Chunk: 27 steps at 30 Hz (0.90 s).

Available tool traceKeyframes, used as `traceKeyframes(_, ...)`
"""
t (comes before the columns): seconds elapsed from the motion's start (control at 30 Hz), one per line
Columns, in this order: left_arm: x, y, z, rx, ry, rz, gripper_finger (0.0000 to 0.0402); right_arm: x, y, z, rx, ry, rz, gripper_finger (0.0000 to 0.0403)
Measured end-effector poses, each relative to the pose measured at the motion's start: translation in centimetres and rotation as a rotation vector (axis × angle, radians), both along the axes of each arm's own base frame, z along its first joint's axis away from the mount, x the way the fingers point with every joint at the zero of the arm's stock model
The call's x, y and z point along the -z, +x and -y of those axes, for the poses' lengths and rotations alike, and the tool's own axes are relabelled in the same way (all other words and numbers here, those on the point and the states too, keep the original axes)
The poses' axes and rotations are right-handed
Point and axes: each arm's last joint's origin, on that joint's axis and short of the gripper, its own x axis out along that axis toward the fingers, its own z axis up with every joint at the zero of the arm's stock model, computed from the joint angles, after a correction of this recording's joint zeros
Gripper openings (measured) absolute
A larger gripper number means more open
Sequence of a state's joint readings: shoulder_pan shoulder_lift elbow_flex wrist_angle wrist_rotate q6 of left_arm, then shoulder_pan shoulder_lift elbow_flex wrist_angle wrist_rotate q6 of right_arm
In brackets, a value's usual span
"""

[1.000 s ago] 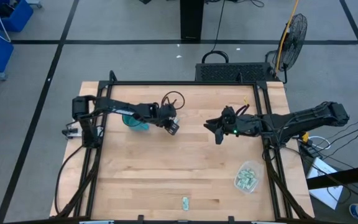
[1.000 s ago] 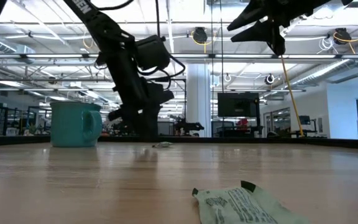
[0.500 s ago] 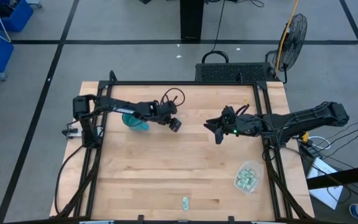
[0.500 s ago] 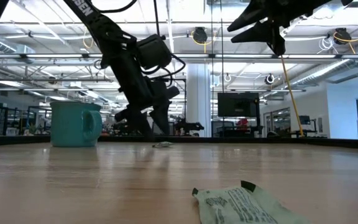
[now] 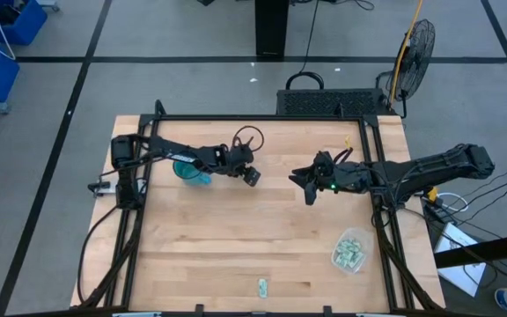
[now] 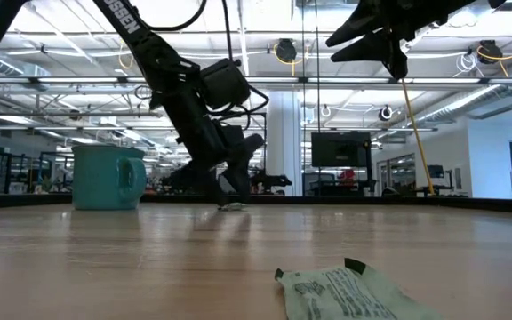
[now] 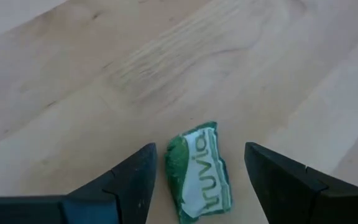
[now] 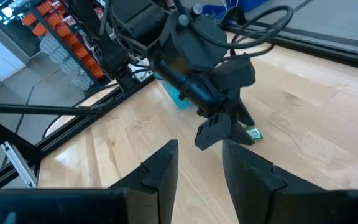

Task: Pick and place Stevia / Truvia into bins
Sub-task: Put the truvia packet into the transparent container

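Observation:
My left gripper is about to grab the Truvia sachet by its long sides, so that the sachet can go into the clear bin.
A pale green and white Truvia sachet lies flat on the wood to the right of the teal mug. My left gripper is open and low over this sachet, one finger on each side, apart from it. In the low view the left gripper reaches down to the sachet. My right gripper hangs open, high above mid-table. The clear bin near the right edge holds several sachets. Another sachet lies by the near edge.
The teal mug stands upright just left of my left gripper. A dark frame rail runs along the table's right side beside the bin. Bare wood stretches between the mug, the bin and the near-edge sachet.
My left gripper has moved toward the table's right, away from the mug, and come down over the sachet lying there. The sachet has stayed where it was.

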State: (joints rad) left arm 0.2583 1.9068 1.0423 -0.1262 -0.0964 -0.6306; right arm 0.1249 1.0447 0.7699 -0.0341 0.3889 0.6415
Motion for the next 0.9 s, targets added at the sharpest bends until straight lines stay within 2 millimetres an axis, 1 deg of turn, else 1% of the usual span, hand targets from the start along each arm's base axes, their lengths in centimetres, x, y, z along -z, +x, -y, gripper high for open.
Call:
traceKeyframes(0.13, 0.6, 0.1, 0.4, -0.03, 0.008, -0.024, 0.0249, 0.0, 0.0, 0.0, 0.0, 0.001, 0.002, 0.0119)
traceKeyframes(0.23, 0.7, 0.0, 0.5, -0.037, 0.008, -0.032, 0.0224, 0.0, 0.0, 0.0, 0.001, 0.003, 0.004, 0.0118)
traceKeyframes(0.5, 0.1, -0.2, 0.7, -0.041, 0.014, -0.029, 0.0092, 0.0, 0.0, 0.0, 0.0, -0.003, -0.001, 0.0118)
traceKeyframes(0.67, -1.1, -0.2, 1.2, -0.001, -0.082, 0.033, 0.002, 0.1, 0.0, 0.0, -0.002, -0.01, -0.001, 0.0118)
traceKeyframes(0.7, -1.6, -0.2, 1.3, 0.007, -0.108, 0.057, 0.0013, 0.2, 0.0, 0.0, -0.002, -0.01, 0.0, 0.0118)
traceKeyframes(0.77, -2.8, -0.2, 1.6, 0.031, -0.135, 0.109, 0.0011, 0.8, -0.1, 0.0, 0.0, -0.008, -0.016, 0.0118)
traceKeyframes(0.83, -4.1, 0.0, 1.9, 0.064, -0.146, 0.175, 0.0023, 1.6, -0.3, 0.0, 0.011, 0.019, -0.034, 0.0119)
traceKeyframes(0.9, -5.6, 0.1, 2.5, 0.1, -0.156, 0.253, 0.0035, 2.7, -0.6, 0.1, 0.042, 0.086, -0.042, 0.0119)
